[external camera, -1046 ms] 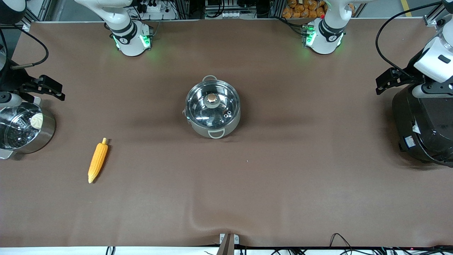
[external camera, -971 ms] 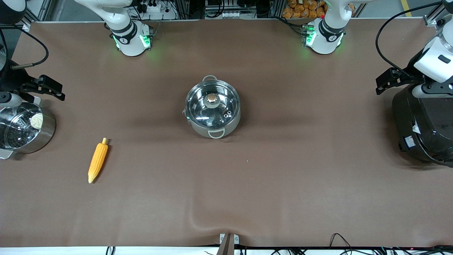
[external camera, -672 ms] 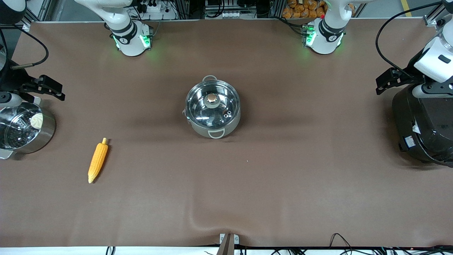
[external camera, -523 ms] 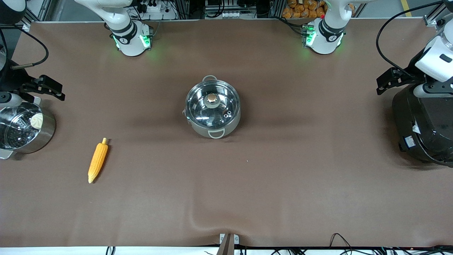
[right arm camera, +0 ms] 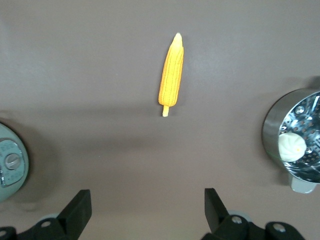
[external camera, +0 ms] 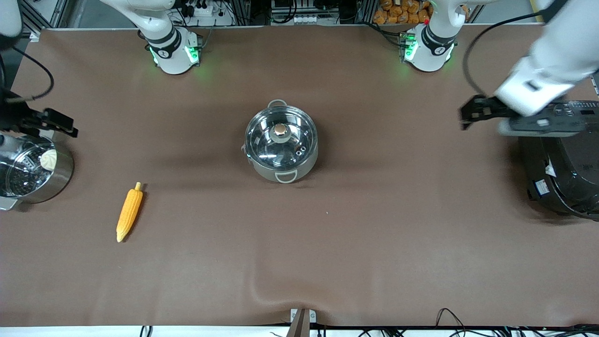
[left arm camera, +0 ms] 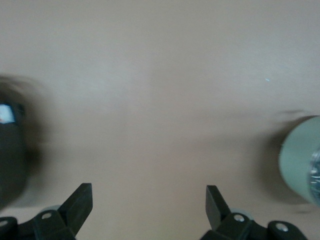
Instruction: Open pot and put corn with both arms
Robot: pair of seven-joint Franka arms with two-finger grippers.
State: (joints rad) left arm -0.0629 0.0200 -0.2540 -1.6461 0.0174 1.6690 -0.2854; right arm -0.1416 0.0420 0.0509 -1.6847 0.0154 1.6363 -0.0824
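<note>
The pot needs to be opened for the corn point(external camera: 129, 212). My left gripper will next grab the glass lid by its tan knob point(external camera: 280, 130) to do that.
The pot point(external camera: 281, 164) stands in the middle of the table with its glass lid point(external camera: 262, 140) on and a tan knob point(external camera: 280, 130) on top. The corn point(external camera: 129, 212) lies flat on the table toward the right arm's end, nearer the front camera than the pot. My left gripper point(external camera: 469, 114) is open and empty over bare table between the rice cooker and the pot. In the left wrist view point(left arm camera: 148, 200) the pot's wall point(left arm camera: 300, 160) shows at the edge. My right gripper point(external camera: 65, 125) is open and empty over the table beside the steamer pot. Its wrist view point(right arm camera: 147, 202) shows the corn point(right arm camera: 171, 70) and the pot point(right arm camera: 10, 162).
A steel steamer pot point(external camera: 61, 173) holding a white bun point(external camera: 48, 159) stands at the right arm's end, also in the right wrist view point(right arm camera: 272, 132). A big black rice cooker point(external camera: 561, 164) stands at the left arm's end. The brown mat has a ridge near the front edge.
My left arm has swung from over the rice cooker toward the pot and is blurred with motion. My right gripper has shifted slightly toward the table's end. Pot and corn have not moved.
</note>
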